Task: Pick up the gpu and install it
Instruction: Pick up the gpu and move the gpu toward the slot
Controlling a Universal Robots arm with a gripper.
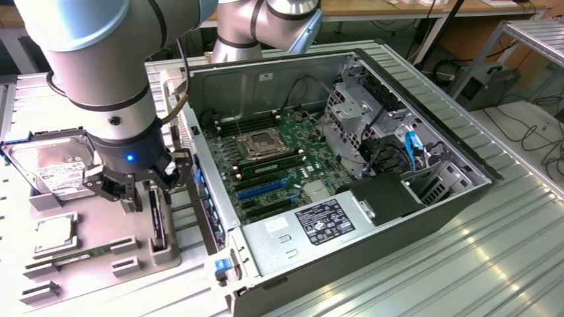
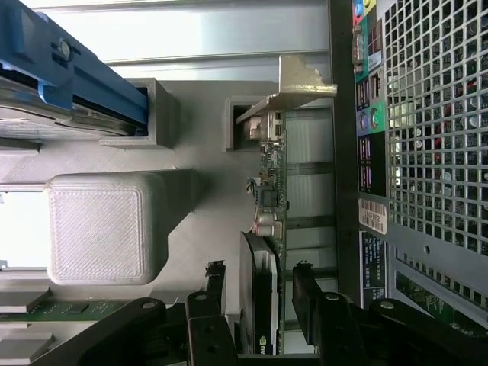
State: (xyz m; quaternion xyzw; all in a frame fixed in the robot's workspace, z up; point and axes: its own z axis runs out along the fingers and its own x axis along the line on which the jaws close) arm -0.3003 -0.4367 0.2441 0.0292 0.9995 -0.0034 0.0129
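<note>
My gripper is ready to close on the gpu, as my fingers are beside both sides of the gpu's cooler end [image 1: 158, 219].
The gpu [image 1: 158, 223] stands on edge in a slot of the grey parts tray [image 1: 97, 218], just outside the open computer case [image 1: 352, 198]. In the wrist view the gpu [image 2: 268, 206] is a thin dark card with its silver end bracket [image 2: 293, 88] at the far end. My gripper [image 1: 152, 191] hangs right over it. It is open, and its black fingers [image 2: 215, 293] straddle the card's cooler end, one finger with a small gap to the card and the other close beside it. The motherboard [image 1: 273, 165] lies bare inside the case.
The tray also holds a silver hard drive [image 1: 53, 165], a processor [image 1: 55, 234] and a green memory stick [image 1: 84, 254]. The case's rear wall [image 2: 435, 114] runs close alongside the gpu. A grey block [image 2: 99, 225] rises from the tray on the card's other side.
</note>
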